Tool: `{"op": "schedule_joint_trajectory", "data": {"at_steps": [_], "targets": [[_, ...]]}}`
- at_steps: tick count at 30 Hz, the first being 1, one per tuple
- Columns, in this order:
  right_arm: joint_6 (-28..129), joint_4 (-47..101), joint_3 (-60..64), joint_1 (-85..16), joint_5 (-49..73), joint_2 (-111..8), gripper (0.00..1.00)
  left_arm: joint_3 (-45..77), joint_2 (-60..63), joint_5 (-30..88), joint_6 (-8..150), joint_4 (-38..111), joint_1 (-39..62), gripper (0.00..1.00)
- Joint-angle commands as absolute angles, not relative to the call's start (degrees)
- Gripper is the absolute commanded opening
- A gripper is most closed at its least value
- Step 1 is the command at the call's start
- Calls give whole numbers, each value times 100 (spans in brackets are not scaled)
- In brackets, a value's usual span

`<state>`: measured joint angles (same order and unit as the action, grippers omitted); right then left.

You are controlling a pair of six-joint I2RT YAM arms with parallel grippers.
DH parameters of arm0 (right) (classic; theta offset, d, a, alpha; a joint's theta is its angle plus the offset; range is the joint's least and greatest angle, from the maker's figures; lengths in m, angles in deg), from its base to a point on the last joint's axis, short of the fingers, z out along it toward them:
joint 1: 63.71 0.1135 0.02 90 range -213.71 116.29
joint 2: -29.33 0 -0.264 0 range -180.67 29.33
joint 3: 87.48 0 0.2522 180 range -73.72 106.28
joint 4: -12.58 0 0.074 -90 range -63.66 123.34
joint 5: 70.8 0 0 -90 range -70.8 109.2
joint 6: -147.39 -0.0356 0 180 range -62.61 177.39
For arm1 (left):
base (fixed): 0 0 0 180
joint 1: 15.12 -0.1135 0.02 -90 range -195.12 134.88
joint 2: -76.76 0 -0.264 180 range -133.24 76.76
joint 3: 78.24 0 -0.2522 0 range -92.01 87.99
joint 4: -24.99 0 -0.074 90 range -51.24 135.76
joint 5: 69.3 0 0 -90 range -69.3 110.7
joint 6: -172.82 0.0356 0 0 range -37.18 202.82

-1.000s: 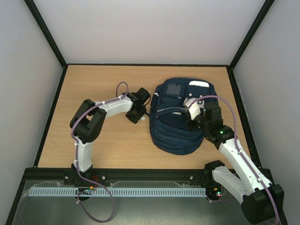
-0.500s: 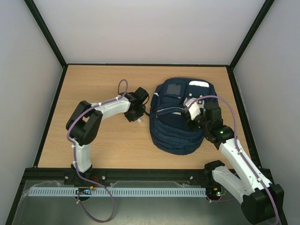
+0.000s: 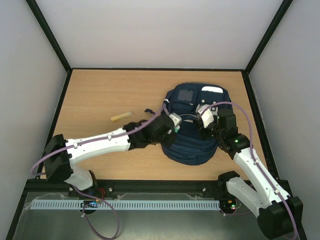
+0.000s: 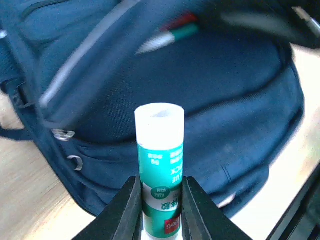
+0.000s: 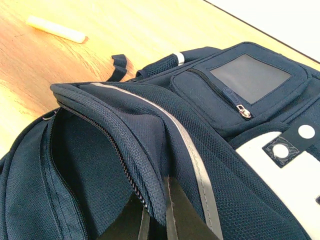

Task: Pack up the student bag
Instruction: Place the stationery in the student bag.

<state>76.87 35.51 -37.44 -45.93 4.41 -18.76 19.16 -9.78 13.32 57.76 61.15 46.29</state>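
Note:
The glue stick would come down short if the robot's left gripper opened now, because the open pocket is beyond the glue stick's tip. The left gripper should move it about 7 cm to the right and about 4 cm outward first, then let go.
The student bag (image 3: 192,142) lies on the right half of the table, a navy backpack with grey stripes and a white patch. My right gripper (image 3: 202,121) is shut on the edge of its top flap (image 5: 150,150) and holds the main pocket open. My left gripper (image 3: 173,123) hovers at the bag's left side, shut on a green-and-white glue stick (image 4: 160,160) that points toward the bag (image 4: 235,85). Under the raised flap the tips of two pens show, one red, one green and white, blurred.
A pale yellow stick (image 3: 121,117) lies on the wooden table left of the bag, also seen as the yellow stick (image 5: 56,29) in the right wrist view. A bag strap (image 3: 149,111) trails onto the table. Black frame rails border the table.
My left gripper closed on the glue stick at the table left of the bag, then the arm stretched right and carried it to the bag's left side. The right arm has stayed still.

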Motion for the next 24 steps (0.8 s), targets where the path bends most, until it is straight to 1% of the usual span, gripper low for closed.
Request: {"op": "schedule_joint_trajectory", "data": {"at_steps": [1, 3, 7, 8, 10, 15, 17, 21, 22, 23, 24], "targets": [[7554, 3432, -3503, -4558, 236, -1756, 2, 2240, -824, 540, 8277, 5929, 5623, 2], [7541, 3416, -3518, -4562, 254, -1734, 2, 2264, -958, 80, 8960, 5888, 5988, 2], [7532, 3425, -3513, -4561, 255, -1726, 2, 2027, -1456, -891, 9802, 5698, 6088, 2], [7529, 3426, -3514, -4557, 242, -1724, 2, 2105, -1682, -1627, 10694, 4778, 6156, 2], [7523, 3425, -3513, -4568, 240, -1725, 2, 2157, -1901, -1918, 11430, 3960, 6202, 2], [7526, 3425, -3513, -4562, 265, -1716, 2, 2150, -2401, -2313, 12731, 2721, 6109, 8], [7523, 3425, -3513, -4563, 261, -1708, 2, 2235, -2548, -2336, 13099, 2283, 6026, 8], [7531, 3425, -3522, -4561, 276, -1707, 2, 2514, -2776, -2482, 13696, 1197, 5838, 4], [7536, 3425, -3522, -4568, 276, -1712, 2, 2557, -2816, -2495, 13778, 991, 5810, 5], [7540, 3418, -3522, -4564, 272, -1713, 2, 2582, -2861, -2518, 13844, 774, 5788, 8], [7540, 3422, -3523, -4564, 276, -1720, 2, 2593, -2893, -2578, 13911, 594, 5772, 13]]}}
